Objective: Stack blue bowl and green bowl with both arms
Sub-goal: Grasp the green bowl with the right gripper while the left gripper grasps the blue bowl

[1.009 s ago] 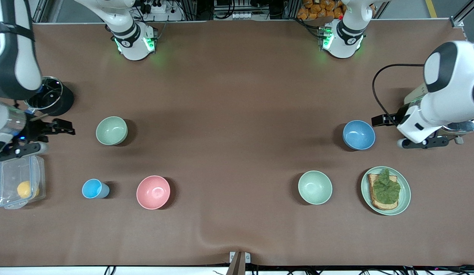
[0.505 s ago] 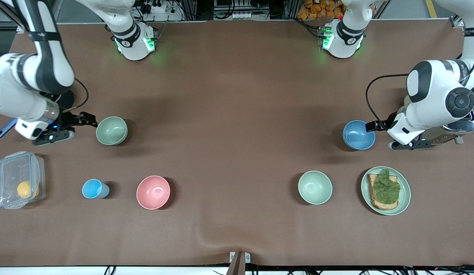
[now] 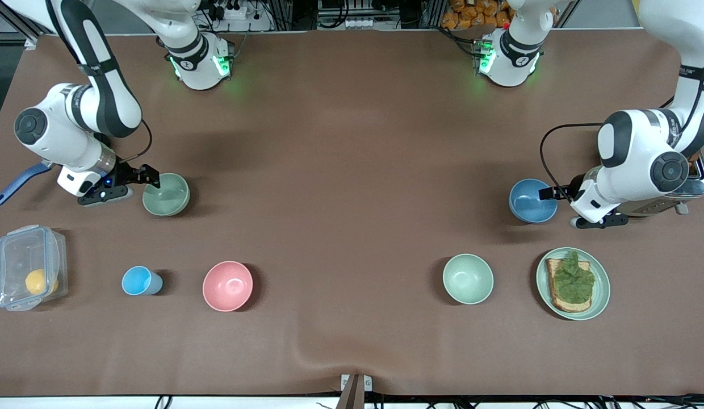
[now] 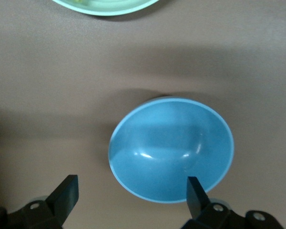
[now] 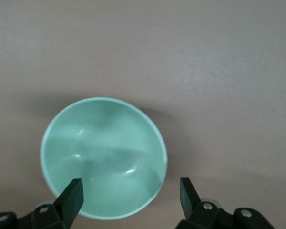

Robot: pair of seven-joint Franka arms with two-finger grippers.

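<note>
The blue bowl (image 3: pixel 532 200) is wider than the gap between the open fingers. My left gripper next needs to pinch its thin rim (image 3: pixel 556 208) to stack the bowl.
The green bowl (image 3: pixel 166 194) (image 5: pixel 104 157) sits upright toward the right arm's end of the table. My right gripper (image 3: pixel 141 187) (image 5: pixel 132 195) is open at its rim. One finger is over the bowl's inside and the other is outside its wall. The blue bowl (image 3: pixel 532 200) (image 4: pixel 171 150) sits upright toward the left arm's end. My left gripper (image 3: pixel 559 207) (image 4: pixel 132 195) is open at that bowl's rim. One finger is over its inside and the other is over bare table beside it. Neither bowl is lifted.
Nearer the front camera stand a paler mint bowl (image 3: pixel 468 278), a green plate (image 3: pixel 600 295) with toast, a pink bowl (image 3: pixel 227 286), a light-blue cup (image 3: pixel 139 280) and a clear lidded box (image 3: pixel 28 274). A metal appliance (image 3: pixel 695 184) sits under the left arm. A blue handle (image 3: pixel 17 183) pokes out by the right arm.
Both arms swung in toward their bowls. The right gripper came from beside the clear box to the green bowl's rim. The left gripper slid to the blue bowl's rim.
</note>
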